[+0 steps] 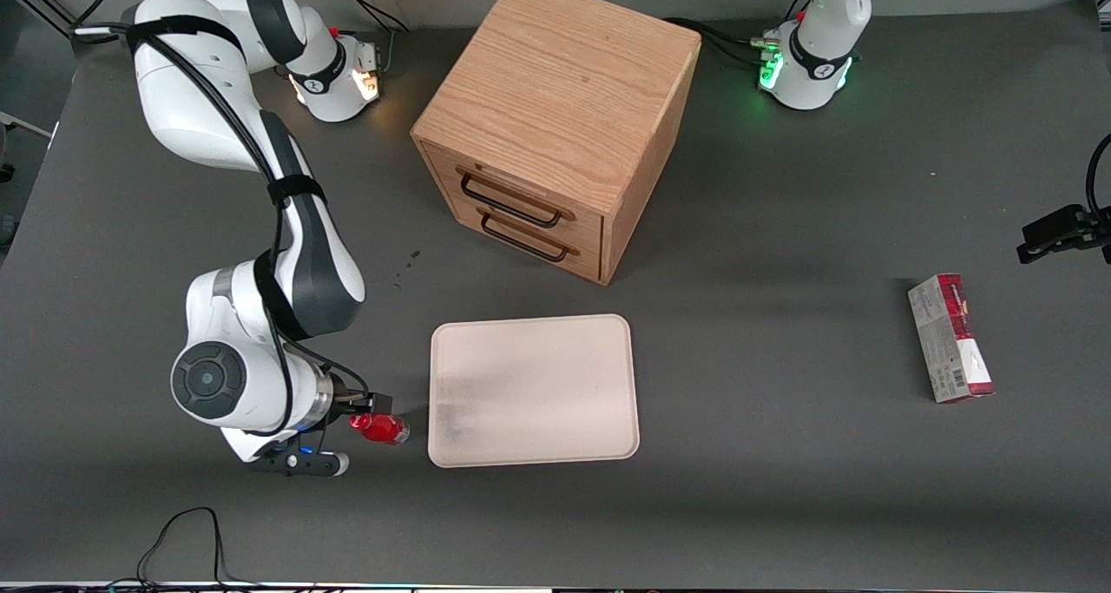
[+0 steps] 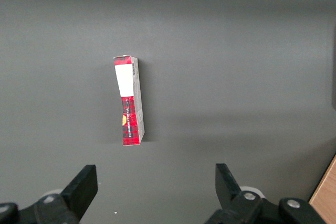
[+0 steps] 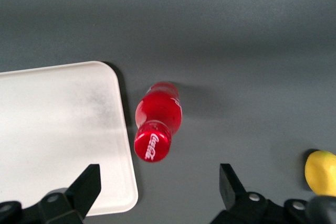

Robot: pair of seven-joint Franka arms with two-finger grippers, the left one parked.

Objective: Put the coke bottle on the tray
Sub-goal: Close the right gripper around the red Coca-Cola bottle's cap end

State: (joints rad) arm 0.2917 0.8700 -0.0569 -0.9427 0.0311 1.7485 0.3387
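Observation:
I will place the coke bottle on the tray (image 3: 58,129), so my right gripper will grab the bottle by its red cap (image 3: 152,142) next.
The coke bottle (image 1: 384,428) is tiny and red. It sits on the dark table just beside the tray's (image 1: 534,389) near corner, on the working arm's side. In the right wrist view its red cap (image 3: 152,147) faces the camera, and the tray's rounded corner (image 3: 105,129) lies close beside the bottle (image 3: 159,111). My right gripper (image 1: 375,409) is right at the bottle's cap end. It is open (image 3: 157,195), with the fingers spread wide on either side. The bottle sits ahead of the fingertips and neither touches it. The bottle stands.
A wooden drawer cabinet (image 1: 560,124) stands farther from the front camera than the tray. A red-and-grey carton (image 1: 950,337) lies toward the parked arm's end of the table. A yellow lump (image 3: 320,171) lies beside the gripper, away from the tray.

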